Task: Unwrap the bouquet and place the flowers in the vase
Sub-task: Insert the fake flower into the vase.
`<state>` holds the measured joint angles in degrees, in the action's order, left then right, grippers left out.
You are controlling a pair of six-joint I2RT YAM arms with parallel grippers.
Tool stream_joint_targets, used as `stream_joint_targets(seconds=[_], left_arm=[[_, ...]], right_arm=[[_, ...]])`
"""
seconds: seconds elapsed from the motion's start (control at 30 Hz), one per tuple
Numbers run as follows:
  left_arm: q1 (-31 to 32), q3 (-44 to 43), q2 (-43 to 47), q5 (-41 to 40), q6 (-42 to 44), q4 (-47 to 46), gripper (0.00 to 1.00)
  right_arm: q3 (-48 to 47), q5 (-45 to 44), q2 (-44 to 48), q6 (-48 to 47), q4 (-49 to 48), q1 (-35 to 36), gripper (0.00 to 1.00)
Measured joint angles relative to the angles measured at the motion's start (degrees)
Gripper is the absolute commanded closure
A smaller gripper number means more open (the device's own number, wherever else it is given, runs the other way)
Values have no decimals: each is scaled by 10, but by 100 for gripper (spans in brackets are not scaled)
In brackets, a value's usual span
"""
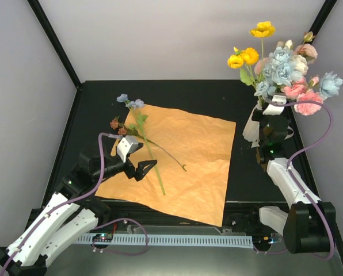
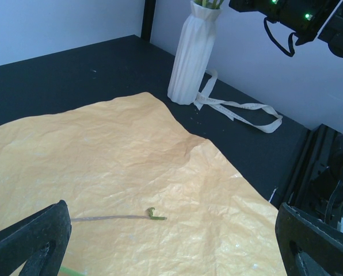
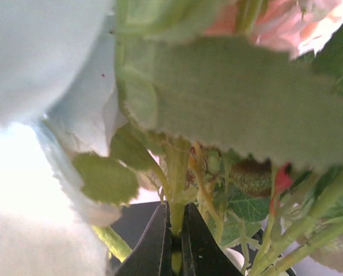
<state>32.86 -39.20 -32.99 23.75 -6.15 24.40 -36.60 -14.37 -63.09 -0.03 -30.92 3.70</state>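
Note:
The green stem, close above the vase's opening among the flowers, would rest in the vase if released now, so it is time my right gripper opens.
The orange paper [image 1: 189,155] lies unfolded flat on the black table. Two loose flowers [image 1: 138,123] rest on it, one with pale blue blooms, one with dark red buds. My left gripper [image 1: 144,169] hovers open just above the paper beside their stems; in its wrist view a stem end [image 2: 151,215] lies between the fingers [image 2: 33,241]. The white ribbed vase [image 1: 251,129] stands at the right, with stems in its mouth [image 2: 206,3]. A bunch of flowers [image 1: 281,69] rises above it. My right gripper [image 1: 270,100] is shut on a green stem [image 3: 177,221] in that bunch.
The cream ribbon [image 2: 240,109] lies loose on the table next to the vase's foot. Leaves and blooms fill the right wrist view. White walls and black frame posts [image 1: 53,40] enclose the table. A cable rail [image 1: 171,238] runs along the near edge.

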Motion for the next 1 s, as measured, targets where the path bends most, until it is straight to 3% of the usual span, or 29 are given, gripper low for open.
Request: stream_joint_targets(seconds=[0.13, 0.47, 0.6, 1.0], left_arm=[[0, 0, 0, 0, 0, 0, 1], [0, 0, -2, 0, 0, 0, 1], [0, 0, -5, -3, 0, 0, 1], [0, -4, -42, -87, -10, 32, 1]], right_arm=[[3, 2, -6, 4, -2, -3, 94], [3, 14, 10, 35, 42, -3, 68], [-5, 21, 30, 64, 102, -3, 60], [-52, 80, 120, 247, 322, -3, 53]])
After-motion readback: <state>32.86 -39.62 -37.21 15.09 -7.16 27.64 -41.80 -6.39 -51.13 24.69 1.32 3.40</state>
